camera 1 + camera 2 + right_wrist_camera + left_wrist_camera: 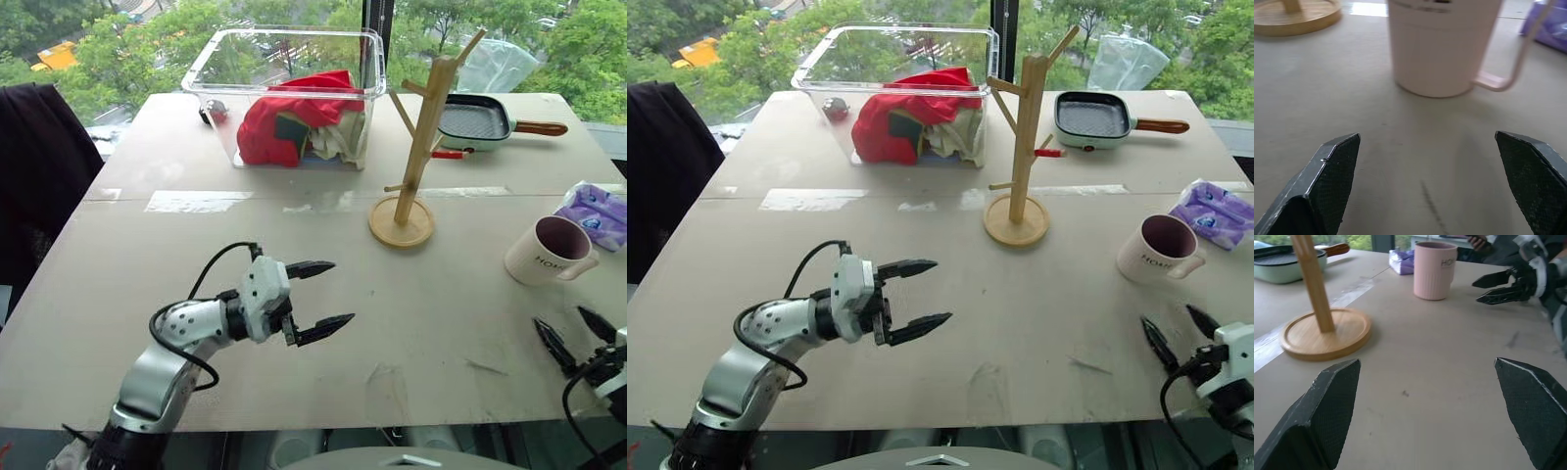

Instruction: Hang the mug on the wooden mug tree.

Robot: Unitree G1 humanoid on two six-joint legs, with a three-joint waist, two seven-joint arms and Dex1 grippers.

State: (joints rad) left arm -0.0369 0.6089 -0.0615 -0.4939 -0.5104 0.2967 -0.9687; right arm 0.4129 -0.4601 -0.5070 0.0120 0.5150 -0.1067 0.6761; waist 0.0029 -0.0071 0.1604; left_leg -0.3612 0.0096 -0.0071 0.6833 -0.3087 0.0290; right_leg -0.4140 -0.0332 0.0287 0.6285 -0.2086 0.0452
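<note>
The mug's body [539, 257] is wide and round, so the robot's right gripper will grab the mug by its slim flat handle [580, 265] next.
The pale pink mug [544, 253] with a maroon inside stands upright on the table at the right, handle turned to the right. Left of it and a little further back rises the wooden mug tree [419, 147] on its round base, pegs bare. My right gripper [575, 335] is open near the table's front right edge, just short of the mug [1442, 46] and pointing at it, with nothing between its fingers. My left gripper [315, 299] is open above the front left of the table, pointing right toward the mug tree [1315, 293] and mug [1435, 270].
A clear plastic bin [294, 93] with red cloth stands at the back centre. A mint-green grill pan [480, 119] lies behind the tree. A purple wipes pack [598, 213] sits just behind the mug at the right edge. A dark chair back [34, 176] is beside the left edge.
</note>
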